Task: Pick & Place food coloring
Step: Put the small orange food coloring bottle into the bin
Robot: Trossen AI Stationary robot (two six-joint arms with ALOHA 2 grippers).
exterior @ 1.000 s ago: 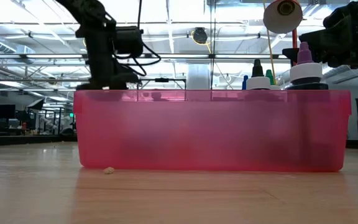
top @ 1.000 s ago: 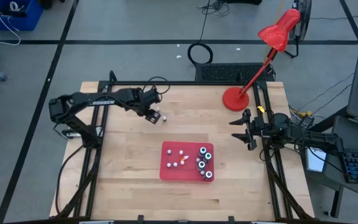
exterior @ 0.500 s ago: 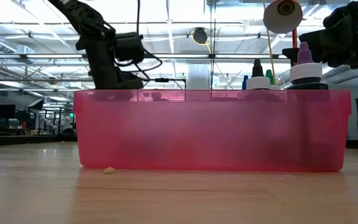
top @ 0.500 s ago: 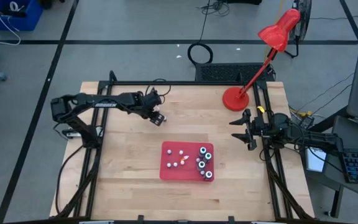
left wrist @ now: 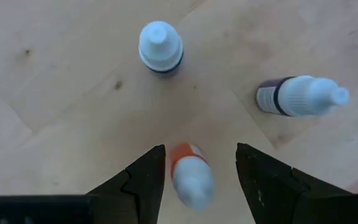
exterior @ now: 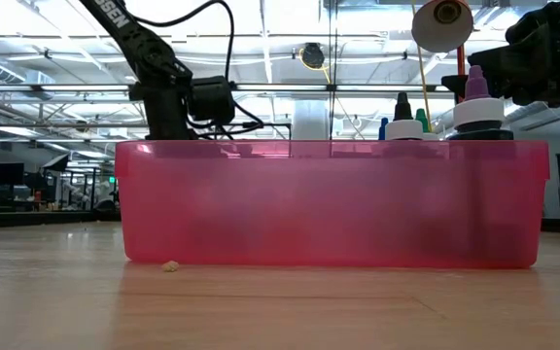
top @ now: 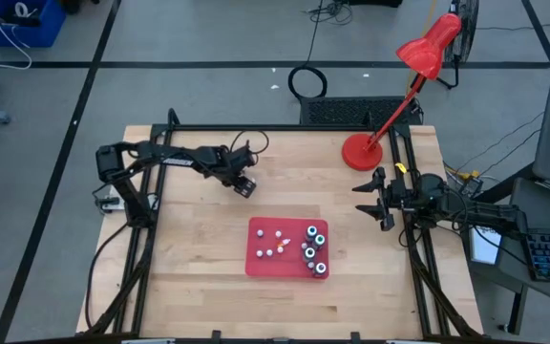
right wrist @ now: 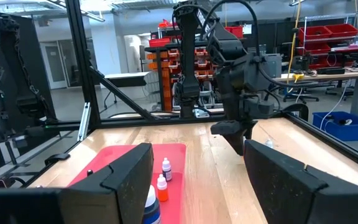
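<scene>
Both fingers of my left gripper reach down past the white cap (left wrist: 193, 183) to either side of the orange body (left wrist: 181, 152), so my left gripper closes on the bottle next.
In the left wrist view, three small food coloring bottles sit on the bare wood. An orange-bodied, white-capped bottle (left wrist: 190, 173) is between the fingers of my open left gripper (left wrist: 200, 149), with a gap on each side. A dark-bodied bottle (left wrist: 160, 48) stands upright beyond it. A purple-bodied bottle (left wrist: 298, 97) stands upright. From above, my left gripper (top: 245, 187) hides all three. More bottles (top: 313, 250) stand in the red tray (top: 252, 268). My right gripper (top: 369, 203) waits open at the table's right edge.
A red desk lamp's base (top: 359, 151) stands at the table's far right corner. In the low view the tray wall (exterior: 329, 204) hides the table behind it, and bottle tops (exterior: 476, 102) stick up above its rim. Bare wood lies between the loose bottles and the tray.
My left gripper has moved a little toward the table's right and near edges. It has come over the loose bottles, which showed as white dots beside it a second ago. My right arm has kept still.
</scene>
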